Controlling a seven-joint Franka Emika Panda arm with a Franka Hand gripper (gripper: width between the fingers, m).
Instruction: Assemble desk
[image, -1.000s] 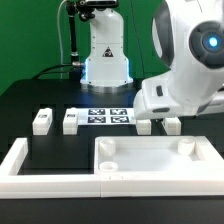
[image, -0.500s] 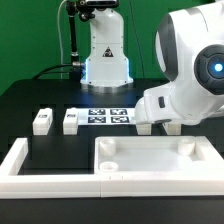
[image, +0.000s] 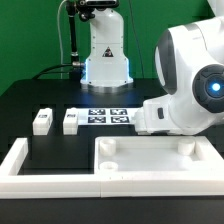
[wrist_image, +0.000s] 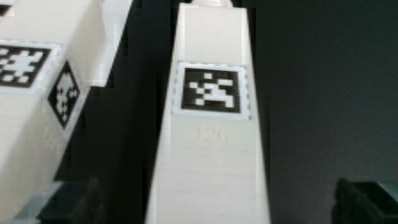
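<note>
My fingers are low on either side of the tagged white leg (wrist_image: 208, 190), so my gripper should close on it.
The desk's white tray-like top (image: 150, 162) lies at the front of the table, on the exterior view's right. Two short white legs (image: 41, 121) (image: 71, 121) stand behind it on the left. The arm's white hand (image: 165, 113) hangs low just behind the top's far right corner and hides its own fingers there. In the wrist view my gripper (wrist_image: 217, 205) is open. Its dark fingertips (wrist_image: 63, 205) stand on either side of a white leg (wrist_image: 214, 150) with a square tag, with a gap on each side. Another tagged leg (wrist_image: 36, 110) lies beside it.
The marker board (image: 108, 116) lies flat behind the top, between the left legs and the hand. Long white bars (image: 20, 162) form a border along the front and left. The arm's base (image: 105, 55) stands at the back.
The arm's hand and wrist have sunk, covering the two legs seen under it earlier. The gripper has stayed open.
</note>
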